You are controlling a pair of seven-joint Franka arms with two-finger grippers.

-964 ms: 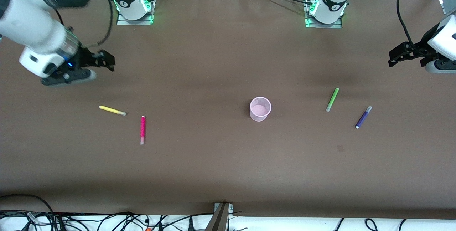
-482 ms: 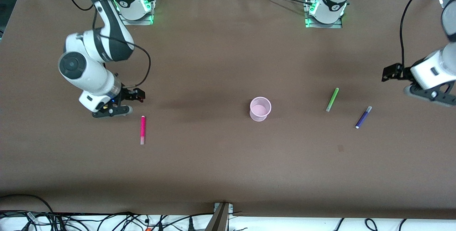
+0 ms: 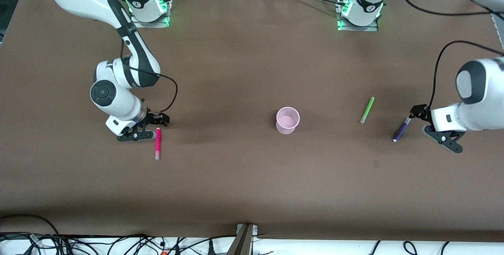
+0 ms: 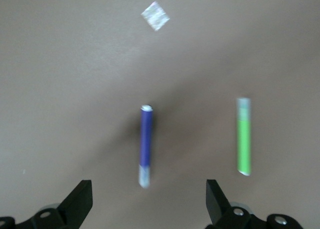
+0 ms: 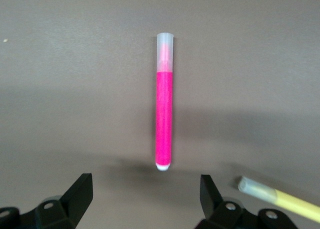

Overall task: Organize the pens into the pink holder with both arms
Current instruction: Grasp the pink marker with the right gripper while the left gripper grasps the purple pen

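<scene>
The dark purple pen has to stand in the pink holder (image 3: pixel 288 119), so my left gripper next needs to grab its purple barrel.
The pink holder (image 3: pixel 288 119) stands upright mid-table. The magenta pen (image 3: pixel 158 143) (image 5: pixel 164 114) lies toward the right arm's end. My right gripper (image 3: pixel 162 120) (image 5: pixel 145 184) is open, low over the table just off that pen's white tip. The yellow pen (image 5: pixel 280 198) lies beside this gripper and is hidden by the arm in the front view. Toward the left arm's end lie the green pen (image 3: pixel 367 109) (image 4: pixel 243 136) and the dark purple pen (image 3: pixel 401 129) (image 4: pixel 145 144). My left gripper (image 3: pixel 417 111) (image 4: pixel 148 191) is open, by the purple pen's grey end.
A small pale patch (image 3: pixel 376 163) (image 4: pixel 155 15) marks the brown table nearer the camera than the green pen. The arm bases (image 3: pixel 147 9) (image 3: pixel 360 11) stand at the table's back edge. Cables and a metal post (image 3: pixel 244 239) line the front edge.
Both arms have swung in and down. The right gripper passed over the yellow pen to the magenta pen's tip. The left gripper came down to the purple pen's end.
</scene>
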